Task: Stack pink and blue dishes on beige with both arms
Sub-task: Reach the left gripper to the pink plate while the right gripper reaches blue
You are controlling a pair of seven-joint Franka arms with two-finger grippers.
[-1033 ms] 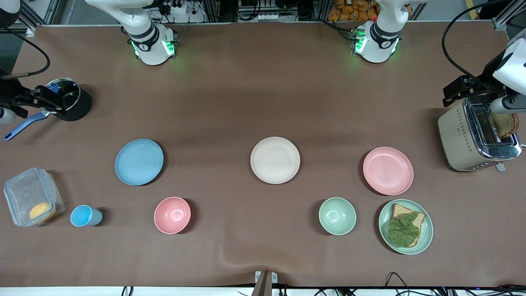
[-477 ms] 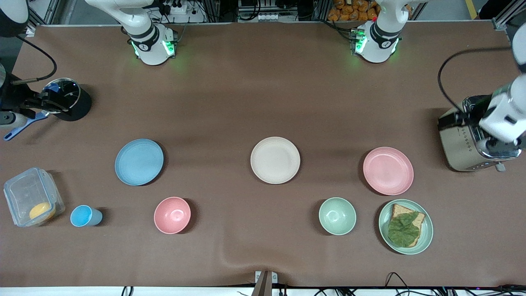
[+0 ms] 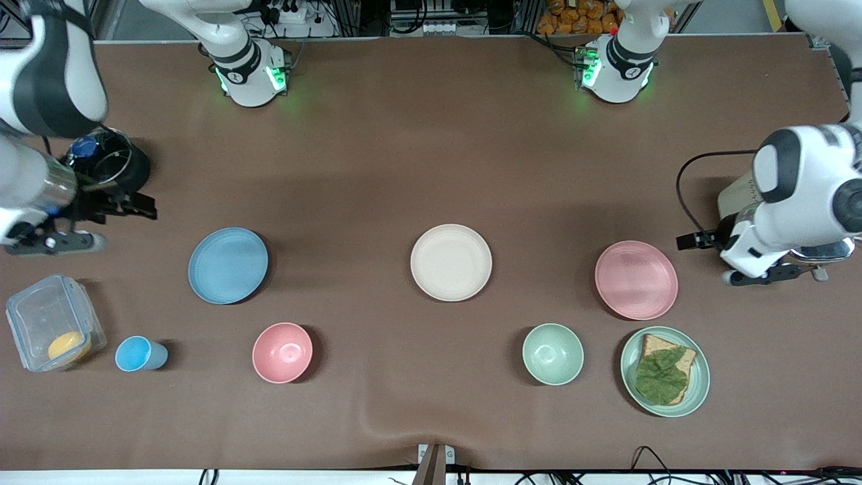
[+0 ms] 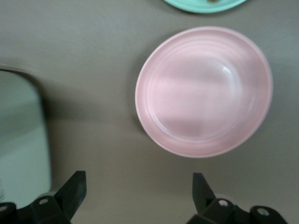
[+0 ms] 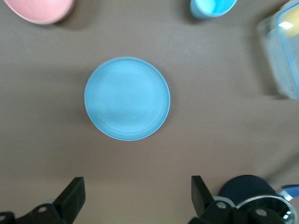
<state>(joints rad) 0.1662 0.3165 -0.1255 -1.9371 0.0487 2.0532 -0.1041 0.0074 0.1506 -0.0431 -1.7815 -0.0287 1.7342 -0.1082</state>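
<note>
The light blue plate needs to be stacked on the beige plate. My right gripper will grab the light blue plate by its rim (image 3: 199, 265) next.
The light blue plate (image 3: 227, 265) (image 5: 127, 98) lies flat toward the right arm's end of the table. In the middle sits the beige plate (image 3: 450, 262), bare. The pink plate (image 3: 636, 279) (image 4: 204, 91) lies toward the left arm's end. My right gripper (image 3: 149, 207) (image 5: 137, 186) hangs open and holds nothing, over the cloth between the black pot and the blue plate. My left gripper (image 3: 681, 241) (image 4: 138, 184) is open too, nothing between its fingers, over the cloth between the toaster and the pink plate.
A black pot (image 3: 124, 162) and a toaster (image 3: 734, 199) stand at the table's two ends, partly hidden by the arms. Nearer the front camera are a clear box (image 3: 50, 323), blue cup (image 3: 138, 354), pink bowl (image 3: 282, 352), green bowl (image 3: 553, 353) and a green plate (image 3: 700, 377) with bread.
Both arms have swung inward from the table's ends: the right gripper away from the pot toward the blue plate, the left away from the toaster toward the pink plate. No plate moved.
</note>
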